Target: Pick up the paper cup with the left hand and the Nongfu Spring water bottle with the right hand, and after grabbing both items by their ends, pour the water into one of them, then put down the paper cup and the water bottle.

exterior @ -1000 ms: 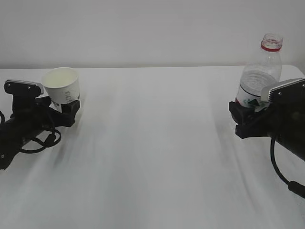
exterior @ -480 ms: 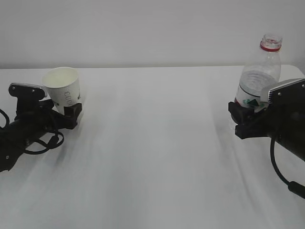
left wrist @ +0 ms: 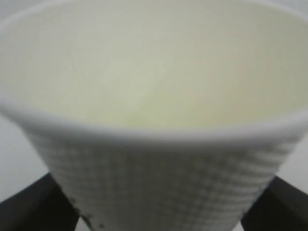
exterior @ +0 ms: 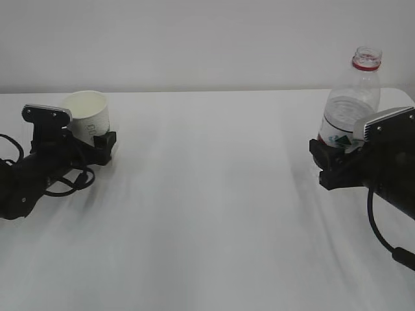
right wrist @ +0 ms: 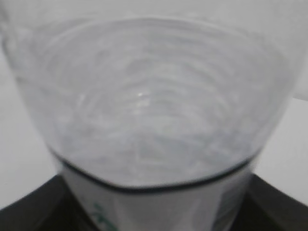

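Note:
The paper cup widens to a wide rim above the gripper's fingers, so my left gripper will next grab the cup around its narrow lower part (exterior: 91,135).
The white paper cup (exterior: 91,115) stands at the left of the table, its cream inside and dotted wall filling the left wrist view (left wrist: 154,96). My left gripper (exterior: 94,144) (left wrist: 154,214) is open, one black finger on each side of the cup's lower part with a thin gap showing. At the right is the clear, uncapped Nongfu Spring water bottle (exterior: 353,107) (right wrist: 154,106), upright. My right gripper (exterior: 332,161) (right wrist: 154,214) is shut on its labelled lower part. The bottle's base is hidden behind the gripper. Water inside can be made out.
A plain white table (exterior: 207,214) stretches between the two arms, with a pale wall behind. Black cables (exterior: 382,236) trail from the left arm (exterior: 58,184) and from the right arm over the tabletop.
My left gripper has slid forward and to the right, further around the cup, which now sits deeper between the fingers. The right gripper and bottle have shifted very slightly left together.

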You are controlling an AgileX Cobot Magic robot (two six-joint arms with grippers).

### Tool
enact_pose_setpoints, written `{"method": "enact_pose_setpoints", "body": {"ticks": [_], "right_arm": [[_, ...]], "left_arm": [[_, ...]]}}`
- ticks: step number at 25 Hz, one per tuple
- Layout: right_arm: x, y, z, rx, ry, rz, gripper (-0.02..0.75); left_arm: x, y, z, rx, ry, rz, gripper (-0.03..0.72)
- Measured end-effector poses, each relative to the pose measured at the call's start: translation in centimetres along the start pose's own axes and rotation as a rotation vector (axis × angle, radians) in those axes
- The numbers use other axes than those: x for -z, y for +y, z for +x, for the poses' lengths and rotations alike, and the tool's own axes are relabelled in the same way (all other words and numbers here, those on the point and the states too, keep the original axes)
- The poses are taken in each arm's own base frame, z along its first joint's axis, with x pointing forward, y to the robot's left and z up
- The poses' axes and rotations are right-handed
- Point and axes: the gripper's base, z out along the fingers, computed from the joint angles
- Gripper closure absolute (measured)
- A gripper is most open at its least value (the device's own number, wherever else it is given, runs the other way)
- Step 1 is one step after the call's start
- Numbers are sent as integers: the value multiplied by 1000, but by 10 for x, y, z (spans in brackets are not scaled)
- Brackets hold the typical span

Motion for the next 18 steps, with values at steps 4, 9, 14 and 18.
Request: {"method": "enact_pose_setpoints", "body": {"ticks": [4, 9, 14, 18], "right_arm": [[0, 0, 0, 0, 0, 0, 206], [0, 0, 0, 0, 0, 0, 206], [0, 0, 0, 0, 0, 0, 206], [0, 0, 0, 1, 0, -2, 206]], "left_arm": [[-7, 1, 4, 0, -1, 0, -4], [-9, 1, 2, -1, -9, 0, 18], [-9, 1, 2, -3, -9, 3, 99], [-8, -1, 2, -16, -8, 24, 110]]}}
